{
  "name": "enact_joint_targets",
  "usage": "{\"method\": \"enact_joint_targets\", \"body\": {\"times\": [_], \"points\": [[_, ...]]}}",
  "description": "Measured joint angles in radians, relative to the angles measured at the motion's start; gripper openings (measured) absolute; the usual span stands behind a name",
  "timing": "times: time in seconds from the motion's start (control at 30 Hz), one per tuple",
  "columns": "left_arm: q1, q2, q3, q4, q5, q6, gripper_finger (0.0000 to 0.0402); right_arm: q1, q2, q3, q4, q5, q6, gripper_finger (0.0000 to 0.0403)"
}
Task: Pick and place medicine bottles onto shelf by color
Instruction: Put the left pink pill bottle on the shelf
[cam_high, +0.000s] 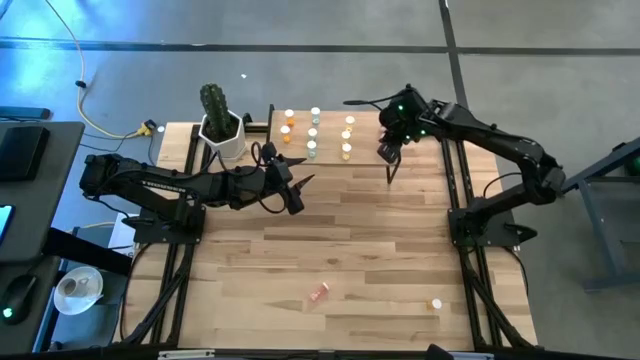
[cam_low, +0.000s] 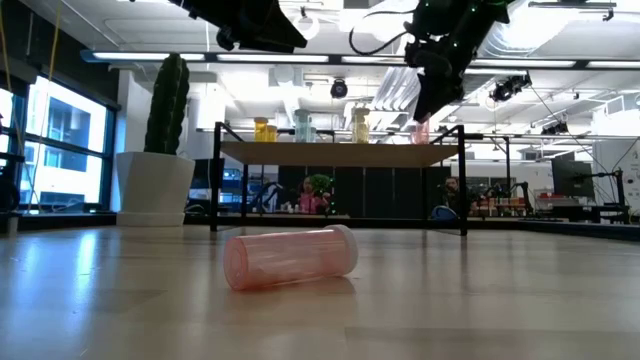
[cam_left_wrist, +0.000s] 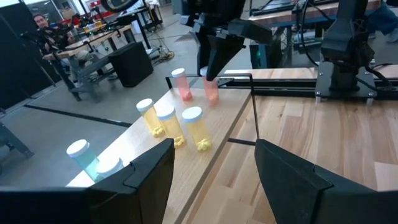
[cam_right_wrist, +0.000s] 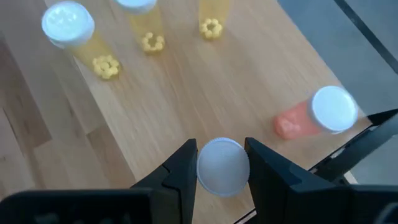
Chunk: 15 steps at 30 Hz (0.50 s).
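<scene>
The white cap (cam_right_wrist: 222, 167) looks as high as the caps of the standing bottles over the shelf top (cam_right_wrist: 186, 93), so my right gripper will let go of the red-pink bottle.
The shelf (cam_high: 330, 112) stands at the table's far edge and carries several bottles: orange (cam_high: 288, 128), pale green (cam_high: 313, 133), yellow (cam_high: 347, 137). My right gripper (cam_high: 388, 152) is over the shelf's right end, shut on a red-pink bottle (cam_left_wrist: 211, 92). A second red-pink bottle (cam_right_wrist: 317, 115) stands beside it on the shelf. My left gripper (cam_high: 298, 195) is open and empty, above the table near the shelf's near left side. Another red-pink bottle (cam_low: 290, 258) lies on its side on the table near the front. My right gripper pinches the red-pink bottle's white cap (cam_right_wrist: 222, 167) between its two fingers, one on each side. The fingers come from above, pointing down. The bottle hangs upright below them, at the shelf's top; I cannot tell whether its bottom touches the shelf.
A cactus in a white pot (cam_high: 220, 125) stands left of the shelf. A small bottle (cam_high: 436, 303) stands at the table's near right. The middle of the table is bare wood. A person sits in the room beyond the table (cam_left_wrist: 43, 25).
</scene>
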<state>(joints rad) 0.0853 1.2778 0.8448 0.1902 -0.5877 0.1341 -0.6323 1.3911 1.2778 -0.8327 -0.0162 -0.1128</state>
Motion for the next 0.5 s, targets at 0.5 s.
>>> {"method": "enact_joint_targets", "body": {"times": [0.5], "points": [[0.000, 0.000, 0.000, -0.015, 0.000, 0.000, 0.0211, 0.000, 0.021, 0.000, -0.011, 0.025, 0.011, 0.0104]]}}
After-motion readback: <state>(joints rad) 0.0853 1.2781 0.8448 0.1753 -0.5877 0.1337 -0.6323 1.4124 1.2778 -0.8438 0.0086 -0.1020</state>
